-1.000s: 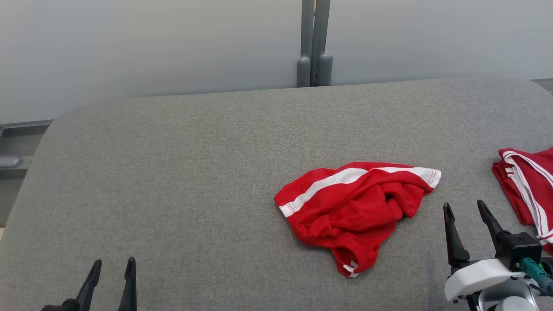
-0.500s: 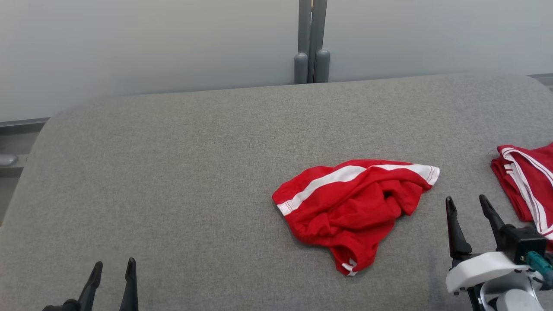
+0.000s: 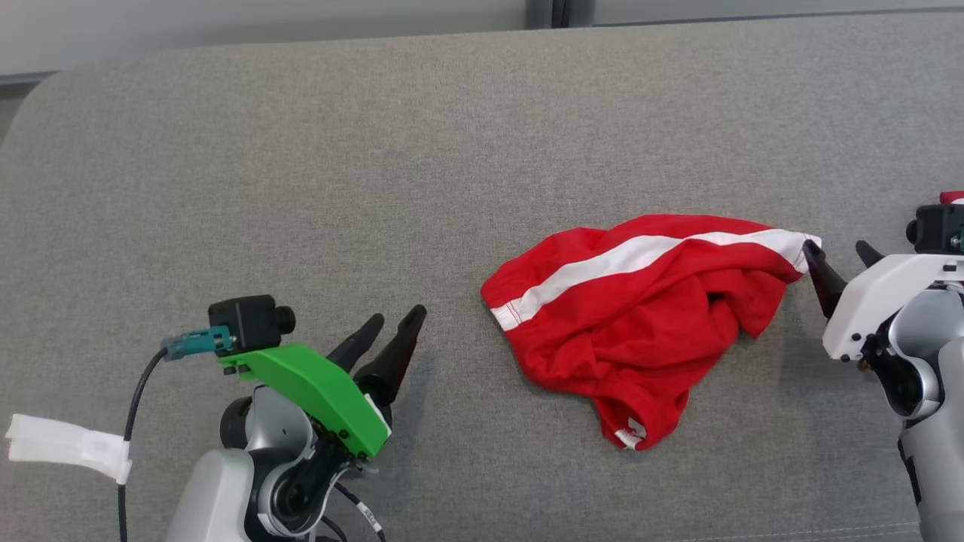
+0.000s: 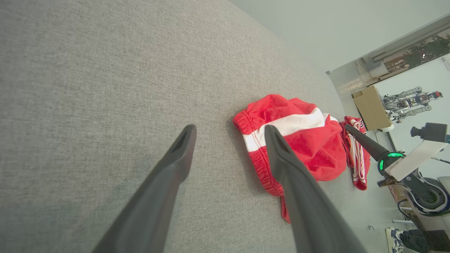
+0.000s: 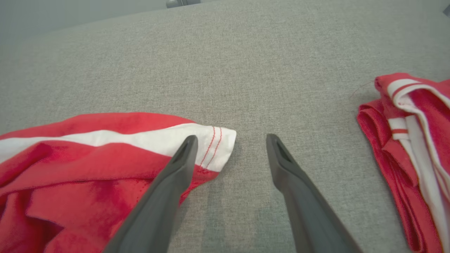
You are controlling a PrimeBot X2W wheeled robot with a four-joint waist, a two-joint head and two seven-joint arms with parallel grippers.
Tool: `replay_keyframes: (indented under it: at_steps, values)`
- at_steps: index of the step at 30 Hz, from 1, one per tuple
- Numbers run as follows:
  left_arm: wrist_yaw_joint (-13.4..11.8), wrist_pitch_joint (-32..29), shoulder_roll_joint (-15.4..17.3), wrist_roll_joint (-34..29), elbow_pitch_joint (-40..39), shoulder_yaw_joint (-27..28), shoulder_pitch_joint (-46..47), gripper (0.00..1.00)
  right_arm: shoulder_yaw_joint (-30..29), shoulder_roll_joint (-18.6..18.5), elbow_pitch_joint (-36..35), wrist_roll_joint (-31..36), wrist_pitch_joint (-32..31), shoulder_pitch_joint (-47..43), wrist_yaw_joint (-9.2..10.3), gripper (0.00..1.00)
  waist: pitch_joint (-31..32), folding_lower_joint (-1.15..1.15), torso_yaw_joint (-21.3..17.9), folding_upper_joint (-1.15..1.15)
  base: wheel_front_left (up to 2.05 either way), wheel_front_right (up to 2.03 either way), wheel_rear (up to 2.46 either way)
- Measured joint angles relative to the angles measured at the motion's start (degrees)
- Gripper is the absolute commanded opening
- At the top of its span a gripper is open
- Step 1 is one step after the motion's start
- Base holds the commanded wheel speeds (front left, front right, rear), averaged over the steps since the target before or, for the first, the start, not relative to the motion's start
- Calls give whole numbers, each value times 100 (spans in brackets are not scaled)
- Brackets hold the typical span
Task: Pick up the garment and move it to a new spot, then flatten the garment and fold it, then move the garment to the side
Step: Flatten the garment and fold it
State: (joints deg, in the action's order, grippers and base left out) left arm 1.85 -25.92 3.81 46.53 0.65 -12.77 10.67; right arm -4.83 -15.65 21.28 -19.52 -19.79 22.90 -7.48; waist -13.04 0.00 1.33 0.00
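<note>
My left gripper should grab the garment by its white-striped waistband edge (image 3: 507, 315) next. That edge stands up off the table, while the red cloth (image 3: 633, 339) lies crumpled.
The garment (image 3: 633, 316), crumpled red shorts with a white stripe, lies on the grey table (image 3: 301, 188), right of centre. My left gripper (image 3: 398, 315) is open a short way to its left, fingers pointing at the waistband end (image 4: 253, 133). My right gripper (image 3: 834, 245) is open at the garment's right corner. In the right wrist view its left finger (image 5: 175, 168) hangs over the white-striped corner (image 5: 214, 144), and the right finger is over bare cloth. Neither gripper (image 4: 230, 128) (image 5: 232, 137) holds anything.
A second red and white garment (image 5: 411, 123) lies folded at the right, just beyond my right gripper; a sliver of it (image 3: 950, 197) shows in the head view. The table's far edge runs along the top. A cardboard box (image 4: 371, 109) stands beyond the table.
The head camera has tilted down. Both arms have reached forward: the right gripper up to the garment's right corner, the left gripper up to a spot left of the garment. The garment has not moved.
</note>
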Motion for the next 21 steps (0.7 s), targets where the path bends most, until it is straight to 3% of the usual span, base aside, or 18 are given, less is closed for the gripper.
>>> replay_keyframes:
  at_steps: [9, 21]
  values:
    - [-421, -777, -63, 487, -281, -365, 213, 100, 193, 2, 238, -210, -169, 233, -1, 100, -494, 0, 90, 0, 0, 0, 0]
    - [-616, -730, -82, 727, 108, -636, 430, 100, 589, -30, 311, -505, -1, 272, -1, 100, -551, 0, -51, 0, 0, 0, 0]
